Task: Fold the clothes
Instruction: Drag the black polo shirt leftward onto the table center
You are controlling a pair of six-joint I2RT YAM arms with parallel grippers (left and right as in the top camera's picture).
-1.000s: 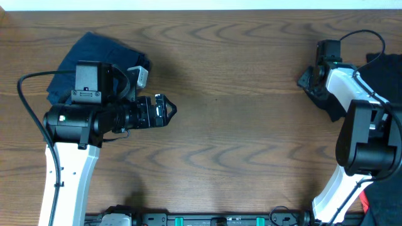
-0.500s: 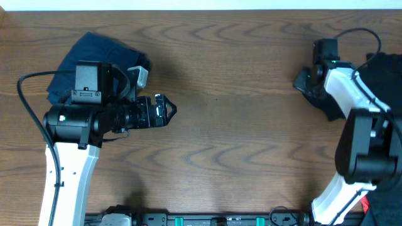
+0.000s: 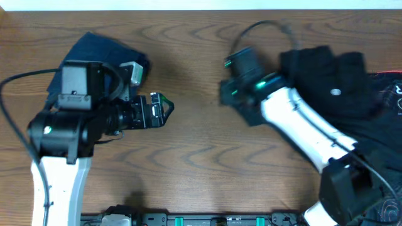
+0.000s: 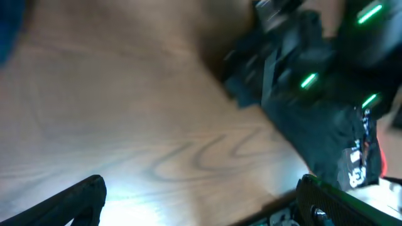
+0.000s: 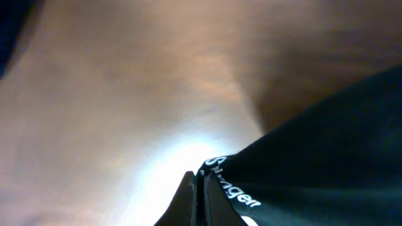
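The black shirt's lettered edge (image 5: 236,191) hangs from the robot's fingers above the wooden tabletop, so the robot should move the black shirt (image 5: 326,144) about 10 cm to the left across the table before its right gripper opens to let go.
The black shirt (image 3: 326,78) with a small white logo lies rumpled at the right of the table, partly under my right arm. My right gripper (image 3: 227,94) is near the table's middle. In the right wrist view it (image 5: 198,188) is shut on an edge of the black shirt (image 5: 326,144) that bears white lettering. A navy garment (image 3: 94,50) lies at the back left, partly hidden by my left arm. My left gripper (image 3: 162,108) is open and empty over bare wood. In the left wrist view its fingers (image 4: 201,201) are wide apart, facing the right arm and the shirt (image 4: 314,125).
A black-and-coral patterned garment (image 3: 391,94) lies at the far right edge, and more dark cloth (image 3: 383,201) at the front right corner. The wooden table (image 3: 201,163) shows between the arms. The table's far edge runs along the top.
My right arm has swung left from the right edge to the table's middle, dragging the black shirt with it. The left arm has shifted slightly left.
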